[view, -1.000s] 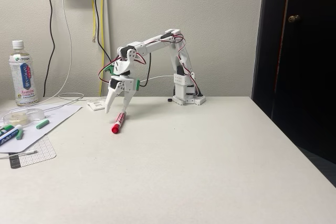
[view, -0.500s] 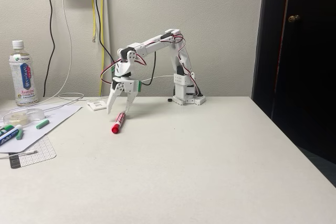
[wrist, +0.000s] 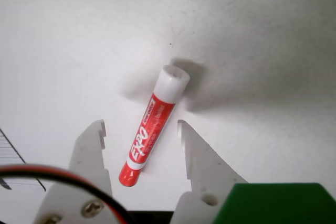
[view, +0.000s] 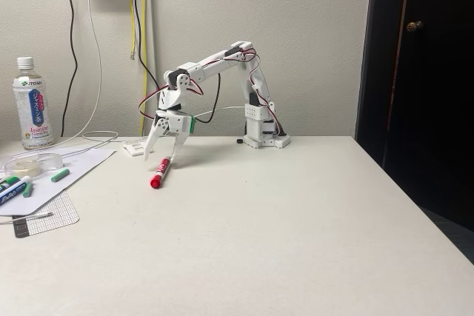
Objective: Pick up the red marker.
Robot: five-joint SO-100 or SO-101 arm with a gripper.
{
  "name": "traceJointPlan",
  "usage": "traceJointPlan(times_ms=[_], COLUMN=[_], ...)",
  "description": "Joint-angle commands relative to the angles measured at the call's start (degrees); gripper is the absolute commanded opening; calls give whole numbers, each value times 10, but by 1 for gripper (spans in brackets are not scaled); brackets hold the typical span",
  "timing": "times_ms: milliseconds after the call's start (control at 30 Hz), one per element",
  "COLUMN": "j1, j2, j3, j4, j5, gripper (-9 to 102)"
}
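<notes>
Next, my gripper grabs the red marker by its white end point(view: 168, 160), opposite the cap point(view: 155, 182), to pick it up.
The red marker point(view: 159, 172) lies flat on the white table point(view: 281, 220), with a white label band and its capped end toward the camera in the fixed view. My gripper point(view: 159, 158) hangs open just above its far end, one finger on each side. In the wrist view the red marker point(wrist: 152, 127) runs lengthwise between the two white fingers point(wrist: 94, 140), its white end pointing away. The jaws stand apart and do not press on it.
At the left edge in the fixed view are a drink bottle point(view: 32, 105), a clear round dish point(view: 33, 162), a paper sheet point(view: 67, 172) with blue and green markers point(view: 13, 186), and a mesh pad point(view: 46, 216). Cables hang on the wall. A dark door point(view: 422, 86) stands at the right.
The gripper has shifted a little left and now straddles the marker. The marker itself has slid slightly left on the table.
</notes>
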Motion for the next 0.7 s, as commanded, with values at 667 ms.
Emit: traceJointPlan(times_ms=[667], j1=[3], j2=[-59], j3=[2], j4=[-18], j5=[33], gripper=[24])
